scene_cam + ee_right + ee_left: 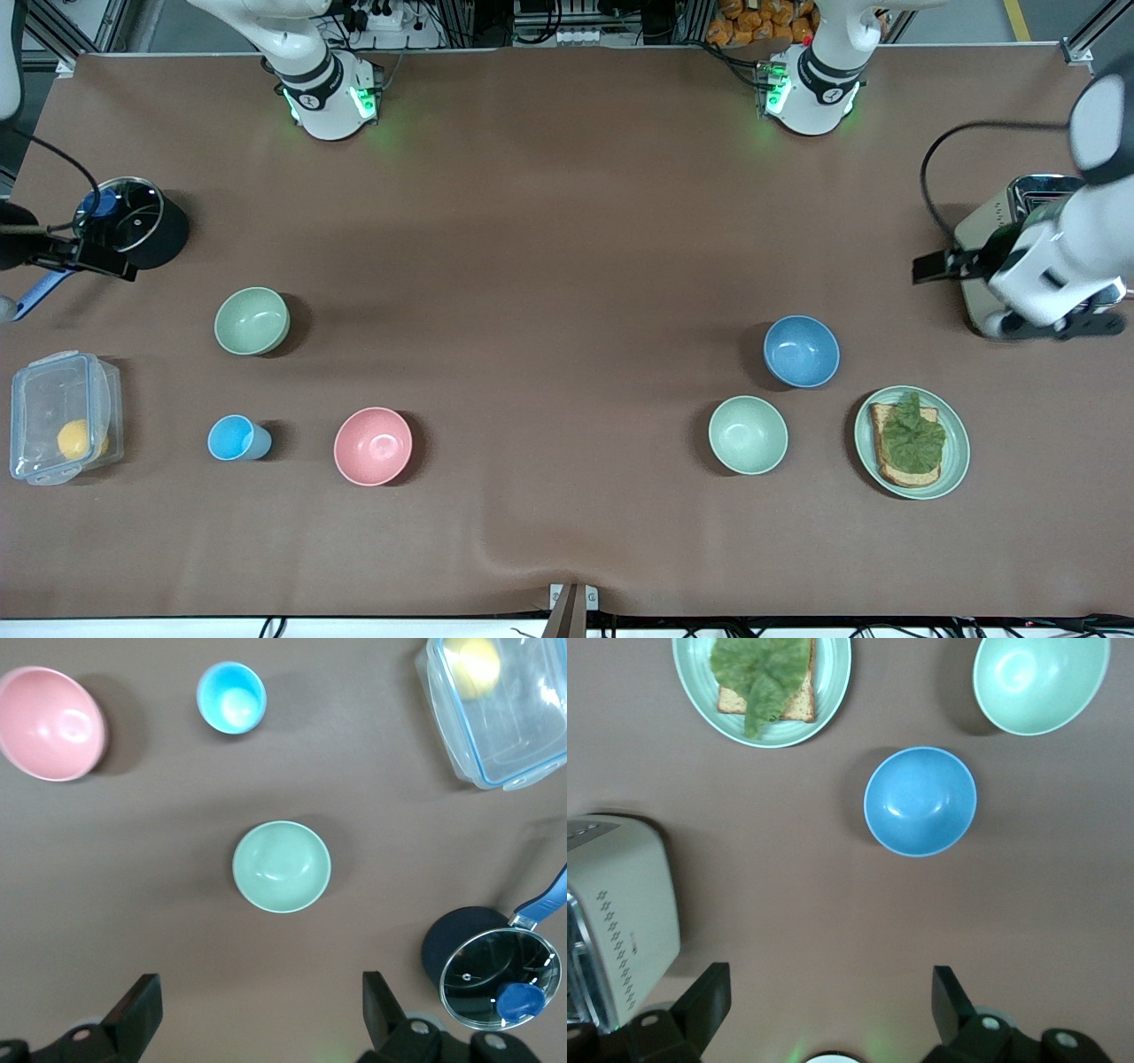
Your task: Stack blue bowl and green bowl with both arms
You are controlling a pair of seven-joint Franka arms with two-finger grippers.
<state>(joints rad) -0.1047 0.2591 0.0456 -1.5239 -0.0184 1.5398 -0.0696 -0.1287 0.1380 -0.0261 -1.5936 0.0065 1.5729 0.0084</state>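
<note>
My right gripper is about to take hold of the sage-green bowl by its rim [252,289], so I can stack the sage-green bowl with the blue bowl [801,351].
The blue bowl [801,351] sits upright toward the left arm's end of the table and also shows in the left wrist view [920,802]. The sage-green bowl [252,321] sits upright toward the right arm's end and also shows in the right wrist view [282,866]. My left gripper [952,264] hangs high beside the toaster, open and empty [829,1003]. My right gripper [97,259] hangs high over the pot's edge, open and empty [261,1014]. Neither gripper touches a bowl.
A mint-green bowl [748,434] and a plate with toast and lettuce [952,461] lie nearer the front camera than the blue bowl. A toaster [1001,221] stands at the left arm's end. A pink bowl [373,446], light-blue cup [237,438], clear box [62,416] and lidded pot [133,221] are near the green bowl.
</note>
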